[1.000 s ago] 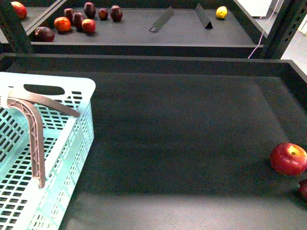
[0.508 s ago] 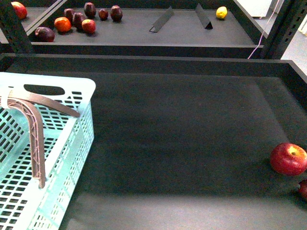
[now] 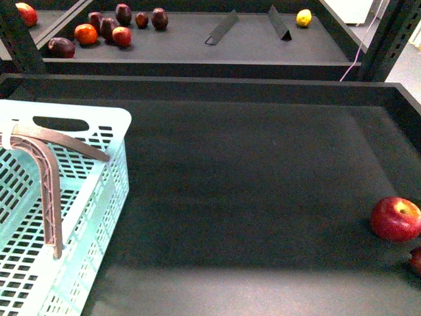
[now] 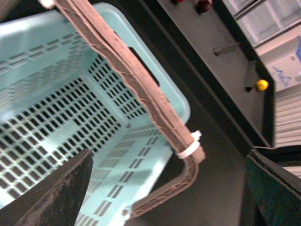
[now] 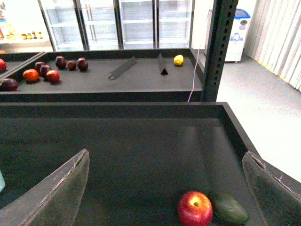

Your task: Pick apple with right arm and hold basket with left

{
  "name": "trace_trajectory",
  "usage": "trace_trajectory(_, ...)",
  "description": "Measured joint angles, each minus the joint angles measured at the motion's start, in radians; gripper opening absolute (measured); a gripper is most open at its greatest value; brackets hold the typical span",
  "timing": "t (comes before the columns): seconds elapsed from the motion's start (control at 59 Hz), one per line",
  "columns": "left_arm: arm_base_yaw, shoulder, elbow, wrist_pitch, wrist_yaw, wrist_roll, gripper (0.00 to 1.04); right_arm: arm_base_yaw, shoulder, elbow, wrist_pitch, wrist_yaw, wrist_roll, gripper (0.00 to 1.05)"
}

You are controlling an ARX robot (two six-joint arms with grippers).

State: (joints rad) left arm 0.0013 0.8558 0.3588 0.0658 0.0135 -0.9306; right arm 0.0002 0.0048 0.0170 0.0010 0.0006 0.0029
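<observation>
The left gripper grabs the basket by its brown handle (image 3: 49, 178) next, to hold it for picking the apple (image 3: 395, 218).
The red apple (image 3: 395, 218) with a yellowish stem patch lies on the dark shelf at the far right of the front view. It also shows in the right wrist view (image 5: 194, 208), low between the wide-open fingers (image 5: 59, 190) of my right gripper (image 5: 167, 188), which hangs above and apart from it. The mint-blue basket (image 3: 79, 197) stands at the front left with its brown handle (image 3: 49, 178) folded over it. My left gripper (image 4: 164, 193) is open above the basket's corner (image 4: 155, 141), near the handle (image 4: 141, 89) and its white zip tie (image 4: 189, 144), touching nothing. Neither arm shows in the front view.
A green avocado-like fruit (image 5: 227, 207) lies against the apple, and a dark maroon fruit (image 3: 416, 260) sits at the right edge. The back shelf holds several dark red and orange fruits (image 3: 105, 27), two dark dividers (image 3: 222, 27) and a yellow lemon (image 3: 303, 17). A raised rim (image 3: 210, 87) bounds the near shelf.
The front view has shifted very slightly; the apple and basket keep their places.
</observation>
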Motion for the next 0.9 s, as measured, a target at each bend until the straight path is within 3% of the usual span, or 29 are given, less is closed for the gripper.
trace_trajectory(0.373,0.044,0.519,0.19,0.204,0.025,-0.269,0.98,0.0,0.0,0.0,0.0,0.0,0.0,0.96)
trace_trajectory(0.898,0.103,0.787,0.372,0.248,-0.002,-0.335,0.98,0.0,0.0,0.0,0.0,0.0,0.0,0.96)
